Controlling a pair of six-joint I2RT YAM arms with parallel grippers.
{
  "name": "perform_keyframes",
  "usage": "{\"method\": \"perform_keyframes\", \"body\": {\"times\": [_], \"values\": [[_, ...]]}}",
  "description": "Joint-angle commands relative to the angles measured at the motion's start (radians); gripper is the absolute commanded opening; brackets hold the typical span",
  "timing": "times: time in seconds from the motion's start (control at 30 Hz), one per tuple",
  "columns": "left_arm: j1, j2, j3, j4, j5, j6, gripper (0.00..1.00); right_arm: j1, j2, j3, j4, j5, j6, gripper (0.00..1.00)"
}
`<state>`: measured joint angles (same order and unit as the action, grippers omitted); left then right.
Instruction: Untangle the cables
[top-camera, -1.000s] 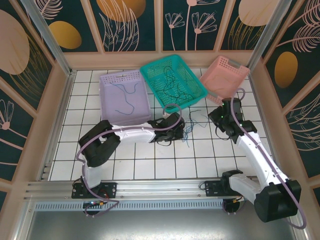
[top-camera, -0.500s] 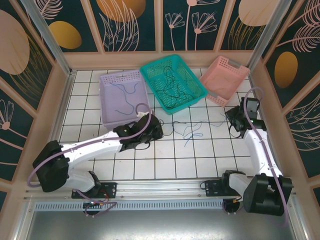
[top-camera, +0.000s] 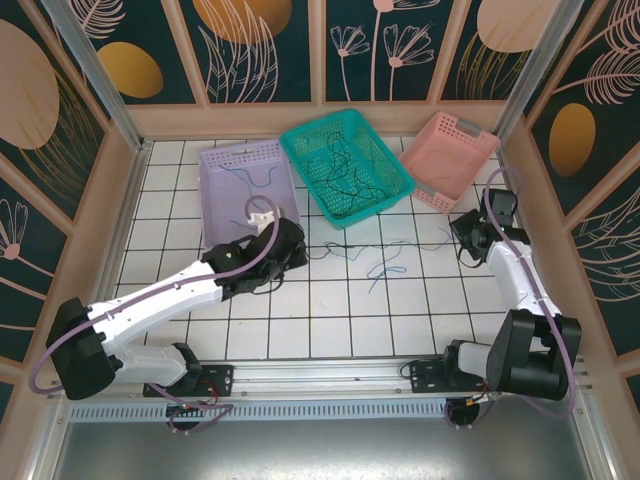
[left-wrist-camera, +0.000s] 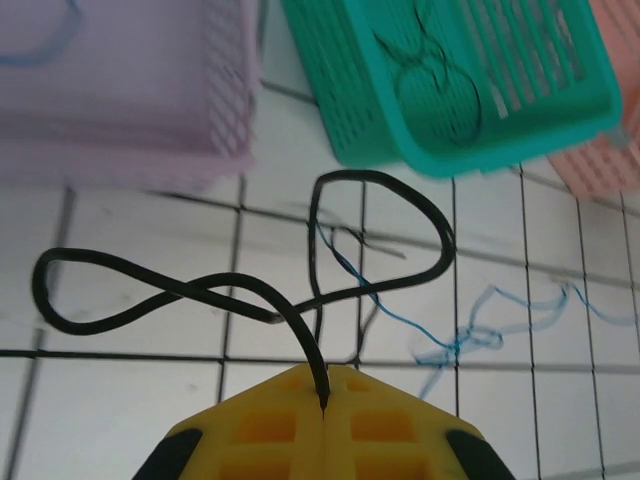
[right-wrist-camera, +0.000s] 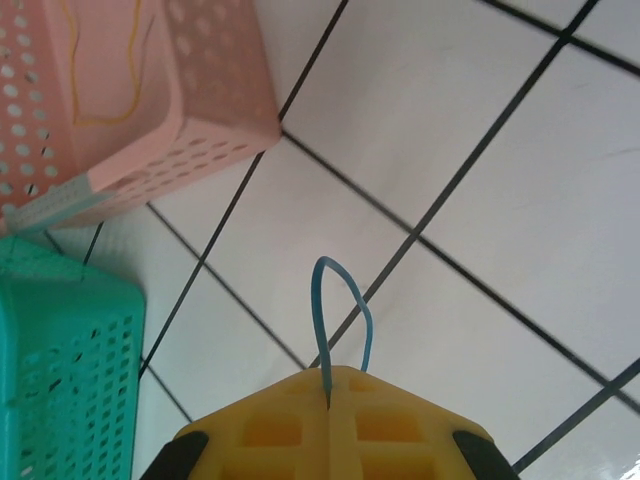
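Note:
My right gripper keeps hold of the blue cable's loop for now and should lower about 7 cm first, before it lets go. If it opened now, the thin blue cable would end on the tiles crossing the black cable's loops.
A black cable hangs in loose loops over the white tiles, with my left gripper shut on its end. In the top view that gripper is just below the lavender basket, and the black cable trails to its right. A thin blue cable crosses the black one and squiggles off to the right on the floor. At the right wall my right gripper is shut on a small loop of the blue cable. From above, this gripper sits below the pink basket.
Three baskets stand at the back. The lavender basket holds a blue wire, the teal basket holds several dark wires, and the pink basket holds a yellow wire. Wooden walls enclose the tiled floor.
My left arm has swung back to the left, dragging the black cable. The right arm has pulled right towards the wall with the blue cable. The bunch has spread out between them.

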<state>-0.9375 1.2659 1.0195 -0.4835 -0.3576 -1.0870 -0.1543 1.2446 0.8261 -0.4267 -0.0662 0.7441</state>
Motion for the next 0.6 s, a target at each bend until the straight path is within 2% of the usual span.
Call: {"method": "perform_keyframes", "body": {"times": [0.0,0.17,0.3,0.43,0.57], "values": [[0.005,-0.076,0.078,-0.2,-0.222,-0.029,0.0,-0.031,0.039,0.014,0.015,0.05,-0.037,0.0],[0.008,-0.102,0.167,-0.373,-0.364,-0.081,0.0,-0.04,0.081,0.006,0.041,0.063,-0.034,0.0],[0.008,-0.121,0.206,-0.447,-0.416,-0.105,0.0,-0.04,0.094,-0.014,0.052,0.072,-0.028,0.0],[0.012,-0.144,0.269,-0.581,-0.523,-0.168,0.0,-0.047,0.108,-0.048,0.063,0.096,-0.031,0.0],[0.035,-0.156,0.324,-0.672,-0.6,-0.169,0.0,-0.054,0.121,-0.073,0.081,0.1,-0.029,0.0]]}}
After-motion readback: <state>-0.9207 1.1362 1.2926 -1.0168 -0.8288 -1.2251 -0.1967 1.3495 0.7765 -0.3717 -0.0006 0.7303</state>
